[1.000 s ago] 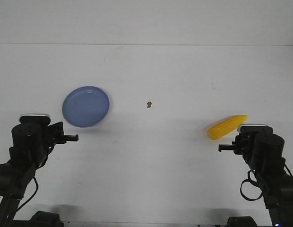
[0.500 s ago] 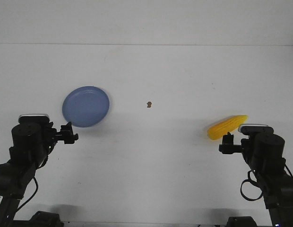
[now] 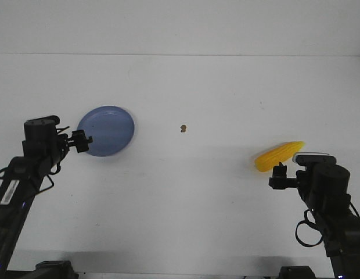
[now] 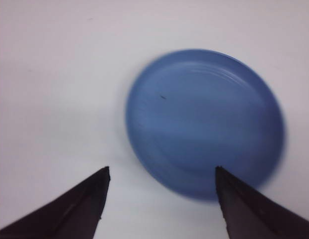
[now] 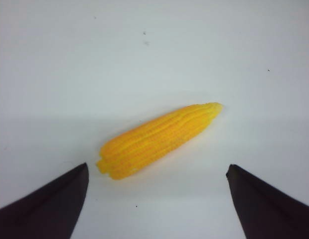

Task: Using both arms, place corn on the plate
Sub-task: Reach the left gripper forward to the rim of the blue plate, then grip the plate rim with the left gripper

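My left gripper is open, but the blue plate spreads far wider than its fingers, so it needs to pinch the plate by its thin rim next.
The blue plate (image 3: 106, 131) lies on the white table at the left; it also shows in the left wrist view (image 4: 204, 122). My left gripper (image 3: 81, 141) is open and empty, its tips at the plate's near-left rim (image 4: 162, 172). The yellow corn (image 3: 279, 156) lies at the right, paler tip pointing right and away; it also shows in the right wrist view (image 5: 157, 139). My right gripper (image 3: 277, 175) is open and empty, just short of the corn, which lies ahead of the jaws (image 5: 157, 167).
A small brown speck (image 3: 183, 128) lies on the table between plate and corn. The table's far edge meets the white wall (image 3: 180, 26) at the back.
My left arm has come down and moved forward to the plate's rim. The right gripper has opened. Plate and corn have not moved.
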Robot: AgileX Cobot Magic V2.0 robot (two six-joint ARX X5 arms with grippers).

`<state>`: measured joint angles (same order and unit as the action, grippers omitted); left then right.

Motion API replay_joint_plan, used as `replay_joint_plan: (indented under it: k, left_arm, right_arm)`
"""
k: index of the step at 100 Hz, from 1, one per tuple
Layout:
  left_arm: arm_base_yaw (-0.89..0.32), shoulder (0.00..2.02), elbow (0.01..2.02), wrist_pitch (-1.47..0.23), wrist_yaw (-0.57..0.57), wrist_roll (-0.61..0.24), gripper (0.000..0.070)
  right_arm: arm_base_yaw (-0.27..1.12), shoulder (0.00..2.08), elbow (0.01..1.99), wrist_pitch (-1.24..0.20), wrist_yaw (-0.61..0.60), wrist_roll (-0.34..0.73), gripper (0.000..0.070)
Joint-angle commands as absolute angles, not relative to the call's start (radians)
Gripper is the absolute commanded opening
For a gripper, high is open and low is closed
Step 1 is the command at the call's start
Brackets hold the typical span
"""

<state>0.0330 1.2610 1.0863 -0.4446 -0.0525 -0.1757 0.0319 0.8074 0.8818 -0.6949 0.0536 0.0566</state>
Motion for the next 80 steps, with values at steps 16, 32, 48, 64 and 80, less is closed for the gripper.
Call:
replay_joint_plan:
  k: [16, 32, 48, 64, 80]
  left_arm:
    - [0.085, 1.566, 1.271, -0.427, -0.036, -0.192, 0.0434]
    - [0.099, 1.733, 1.372, -0.457, -0.026, -0.185, 0.0435]
    - [0.106, 1.825, 1.402, -0.456, -0.026, -0.185, 0.0435]
    - [0.107, 1.876, 1.402, -0.454, -0.026, -0.185, 0.0435]
    - [0.107, 1.896, 1.402, -0.448, -0.026, -0.185, 0.0435]
  right_arm:
    - [0.033, 0.811, 0.9, -0.689, 0.053, 0.064, 0.0586]
    - [0.033, 0.811, 0.9, -0.688, 0.053, 0.064, 0.0586]
    - [0.033, 0.811, 0.9, -0.689, 0.053, 0.064, 0.0586]
    - [0.033, 0.811, 0.9, -0.689, 0.053, 0.064, 0.0586]
    - [0.033, 0.811, 0.9, -0.689, 0.053, 0.064, 0.0586]
